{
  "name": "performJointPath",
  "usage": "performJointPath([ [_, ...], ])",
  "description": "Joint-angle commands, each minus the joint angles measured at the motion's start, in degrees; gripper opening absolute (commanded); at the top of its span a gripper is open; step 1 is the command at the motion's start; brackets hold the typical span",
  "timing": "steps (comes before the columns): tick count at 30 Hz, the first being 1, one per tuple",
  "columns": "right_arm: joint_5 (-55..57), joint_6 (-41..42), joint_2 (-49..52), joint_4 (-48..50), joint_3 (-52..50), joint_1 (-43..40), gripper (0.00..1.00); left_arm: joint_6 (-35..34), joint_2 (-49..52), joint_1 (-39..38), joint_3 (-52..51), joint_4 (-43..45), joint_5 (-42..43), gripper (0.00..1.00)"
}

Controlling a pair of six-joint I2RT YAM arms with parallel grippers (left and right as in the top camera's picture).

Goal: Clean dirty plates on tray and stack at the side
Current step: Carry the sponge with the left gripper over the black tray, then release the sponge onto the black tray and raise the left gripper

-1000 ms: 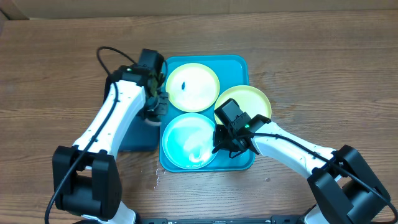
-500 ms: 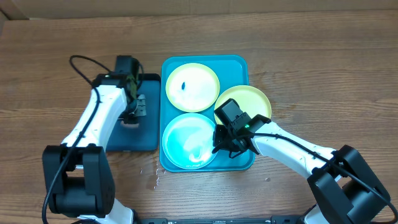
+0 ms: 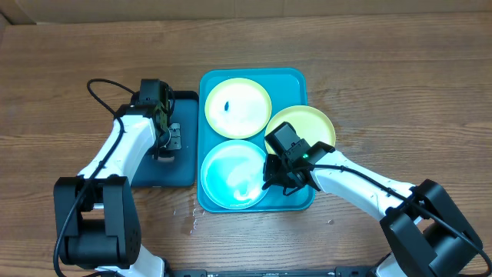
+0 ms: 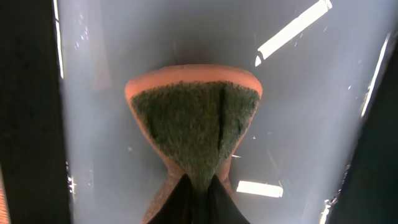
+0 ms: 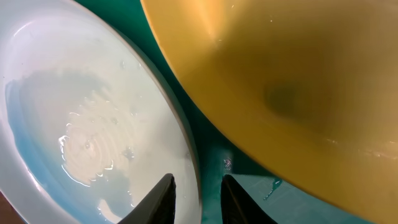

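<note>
My right gripper pinches the near plate's rim on the side away from the tray next, to tip its water into the navy tray (image 3: 181, 169) and stack it.
On the turquoise tray (image 3: 296, 81) lie two plates: a far one (image 3: 238, 108) with a blue smudge and a near one (image 3: 231, 173), wet and whitish. A third, yellow-green plate (image 3: 304, 125) leans over the tray's right rim. My right gripper (image 3: 275, 178) stands astride the near plate's right rim (image 5: 93, 124), one finger on the plate, the other over the tray floor (image 5: 249, 186), the jaws narrow on the rim. Over the dark navy tray (image 3: 181, 169), my left gripper (image 3: 165, 145) is shut on a sponge (image 4: 193, 118) with a green scouring face and orange body.
The navy tray sits against the turquoise tray's left side. Water drops (image 3: 192, 219) spot the wooden table near the tray's front left corner. The yellow-green plate (image 5: 280, 81) hangs close above my right fingers. Both arms' cables trail over the table.
My left arm has swung left from the turquoise tray's edge to over the navy tray, sponge still pinched. The right arm and the plates have not moved.
</note>
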Motion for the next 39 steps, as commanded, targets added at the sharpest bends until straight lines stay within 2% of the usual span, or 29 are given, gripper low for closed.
performJointPath([
  [1,-0.26,0.07,0.11,0.17,-0.11,0.22,0.27,0.92,-0.39,0.0,-0.63,0.57,0.98,0.11],
  [15,-0.68,0.31,0.11,-1.77,-0.11,0.22,0.25,-0.9,-0.39,0.0,-0.63,0.42,1.03,0.17],
  [16,-1.29,0.28,0.11,-1.81,-0.11,0.22,0.25,-1.03,-0.39,0.0,-0.63,0.42,1.36,0.23],
  [17,-1.99,0.31,0.11,-1.81,-0.11,0.22,0.25,-1.03,-0.39,0.0,-0.63,0.44,2.21,0.4],
  [18,-2.36,0.31,0.11,-1.79,-0.11,0.22,0.25,-1.07,-0.39,0.0,-0.61,0.48,3.72,0.64],
  [19,-2.43,0.31,0.11,-1.79,-0.11,0.22,0.25,-1.03,-0.39,0.0,-0.5,0.44,5.57,0.73],
  [21,-2.43,0.33,0.11,-1.81,-0.11,0.22,0.25,-1.05,-0.44,0.0,-0.09,0.17,8.46,0.77],
  [27,-1.86,5.03,0.11,-1.79,-0.11,0.22,0.19,-4.13,-2.69,0.0,3.61,-2.16,9.97,0.77],
  [33,-1.14,7.96,0.11,-1.79,-0.11,0.22,0.15,-5.66,-10.62,0.0,8.98,-5.51,11.61,0.79],
  [35,-1.07,8.02,0.11,-1.29,-0.11,0.22,0.12,-6.45,-13.97,0.0,9.86,-6.05,11.61,0.84],
  [36,-0.7,8.02,0.11,-1.27,-0.11,0.22,0.1,-6.45,-15.56,0.0,9.99,-6.08,11.61,0.94],
  [37,-0.2,8.02,0.11,-1.36,-0.11,0.22,0.08,-6.45,-17.2,0.0,9.99,-6.08,11.61,1.0],
  [39,0.68,8.0,0.11,-1.36,-0.11,0.22,0.05,-6.43,-20.55,0.0,9.99,-6.25,11.58,1.0],
])
